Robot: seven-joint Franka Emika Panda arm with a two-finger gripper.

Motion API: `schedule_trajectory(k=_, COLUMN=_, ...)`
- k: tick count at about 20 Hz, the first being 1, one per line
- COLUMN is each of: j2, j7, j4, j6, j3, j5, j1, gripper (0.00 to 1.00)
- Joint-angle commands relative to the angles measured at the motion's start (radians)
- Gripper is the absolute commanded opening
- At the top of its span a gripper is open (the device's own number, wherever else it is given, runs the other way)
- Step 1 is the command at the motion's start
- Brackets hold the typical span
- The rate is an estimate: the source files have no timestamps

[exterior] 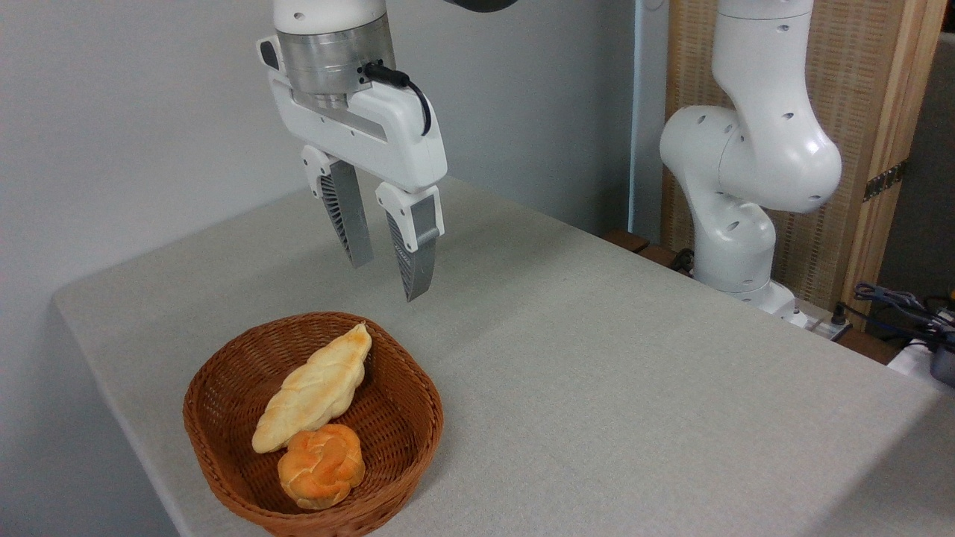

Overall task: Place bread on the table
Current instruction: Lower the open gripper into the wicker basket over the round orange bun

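Note:
The gripper grabs the orange knotted bun by its round body (320,465) next, to put bread on the tabletop.
The bread (321,466), a small round orange-golden knotted bun, lies in the front of a brown wicker basket (406,440) on the table (597,373). A longer pale-yellow braided loaf (313,389) rests beside it in the same basket. My gripper (386,280) hangs open in the air above the far rim of the basket, fingers pointing down, nothing between them. It is well clear of the bun.
The arm's white base (735,224) stands at the table's far right edge, with cables (895,306) behind it. A wooden panel (858,112) and a grey wall are at the back. The basket sits close to the table's front left edge.

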Motion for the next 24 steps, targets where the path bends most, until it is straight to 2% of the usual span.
schedule_trajectory(k=1, j2=-0.011, j7=0.024, j4=-0.001, j6=-0.016, j3=0.013, j5=-0.003, j1=0.000, gripper=1.00)
schedule_trajectory(k=11, j2=-0.020, j7=0.023, j4=-0.022, j6=0.003, j3=0.014, j5=-0.003, j1=0.000, gripper=1.00)
schedule_trajectory(k=16, j2=-0.019, j7=0.014, j4=-0.105, j6=0.261, j3=0.014, j5=-0.005, j1=0.000, gripper=1.00)
schedule_trajectory(k=20, j2=-0.017, j7=-0.005, j4=-0.258, j6=0.498, j3=0.010, j5=-0.031, j1=-0.002, gripper=1.00)
schedule_trajectory(k=24, j2=0.032, j7=-0.021, j4=-0.291, j6=0.612, j3=0.002, j5=-0.054, j1=-0.003, gripper=1.00)
